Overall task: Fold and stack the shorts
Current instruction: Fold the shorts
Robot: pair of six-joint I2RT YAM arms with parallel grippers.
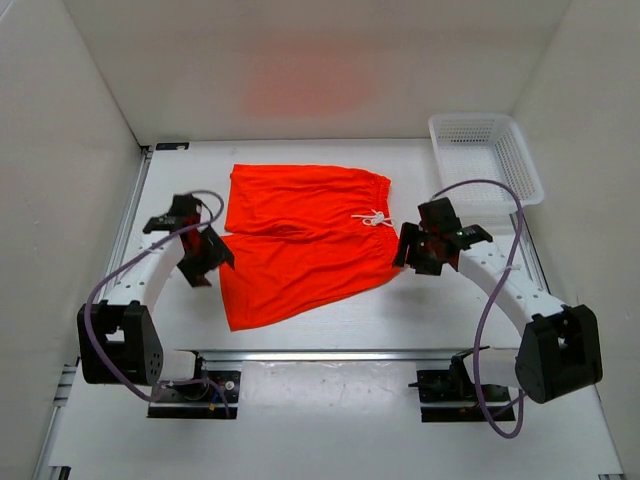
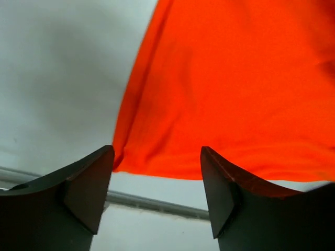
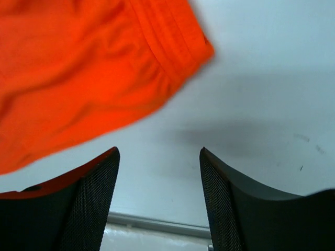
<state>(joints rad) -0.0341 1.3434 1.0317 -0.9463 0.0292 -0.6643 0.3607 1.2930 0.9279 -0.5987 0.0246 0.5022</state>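
My left gripper grips the orange shorts [image 1: 300, 240] by the near hem corner [image 1: 234, 324] next, to fold the near leg over the other.
Orange shorts [image 1: 300, 240] with a white drawstring [image 1: 373, 218] lie spread flat on the white table, waistband to the right, legs to the left. My left gripper [image 1: 207, 262] is open and empty, hovering at the left leg hems; in the left wrist view [image 2: 157, 157] the near hem corner of the shorts [image 2: 235, 89] lies just beyond its fingertips. My right gripper [image 1: 418, 255] is open and empty beside the waistband's near corner; the right wrist view [image 3: 158, 157] shows that corner of the shorts [image 3: 94, 68] beyond its fingers, apart from them.
A white mesh basket [image 1: 485, 160] stands at the table's back right. White walls enclose the table on three sides. A metal rail [image 1: 330, 354] runs along the near edge.
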